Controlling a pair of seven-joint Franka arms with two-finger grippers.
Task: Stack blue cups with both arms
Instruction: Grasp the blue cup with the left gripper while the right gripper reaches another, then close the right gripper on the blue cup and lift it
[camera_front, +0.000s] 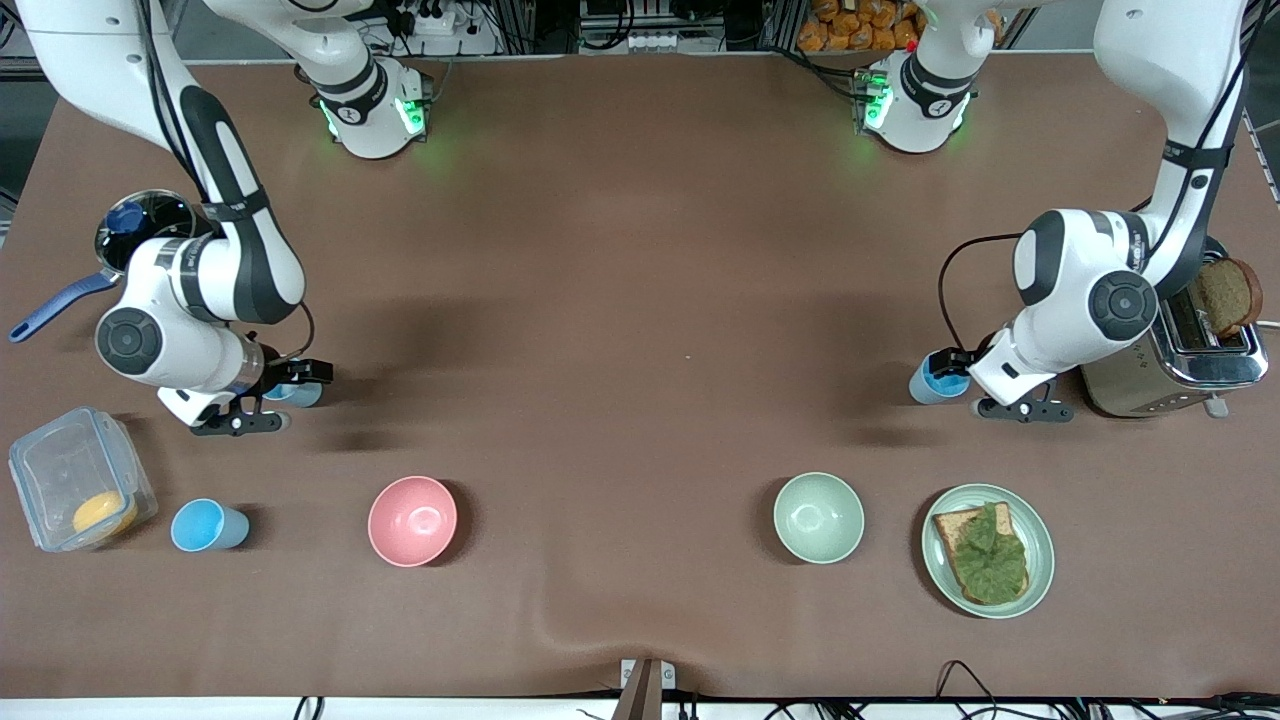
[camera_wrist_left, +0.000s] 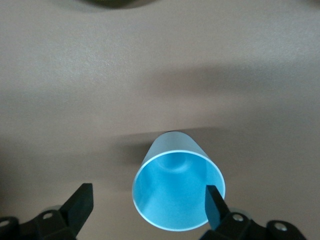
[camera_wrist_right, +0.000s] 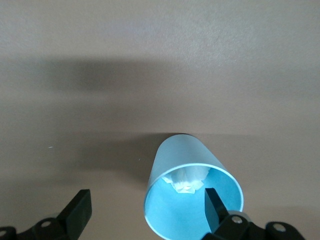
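Observation:
I should next grab the paler cup (camera_front: 303, 394) by its open rim with my right gripper to stack it.
A paler blue cup (camera_front: 303, 394) with a whitish crumpled lump inside stands at the right arm's end of the table. It also shows in the right wrist view (camera_wrist_right: 192, 192). My right gripper (camera_front: 275, 400) (camera_wrist_right: 146, 197) is open, one finger inside the cup's rim and the other outside. A brighter sky-blue cup (camera_front: 935, 382) (camera_wrist_left: 177, 187) stands at the left arm's end. My left gripper (camera_front: 975, 390) (camera_wrist_left: 148, 195) is open, with one finger at that cup's rim. A third blue cup (camera_front: 208, 525) stands nearer the front camera than the paler cup.
A pink bowl (camera_front: 412, 520), a pale green bowl (camera_front: 818, 517) and a plate (camera_front: 1040, 540) with toast and lettuce line the front. A toaster (camera_front: 1175, 365) holding bread stands beside the left gripper. A clear container (camera_front: 75, 480) and a blue-handled pan (camera_front: 60, 300) sit by the right arm.

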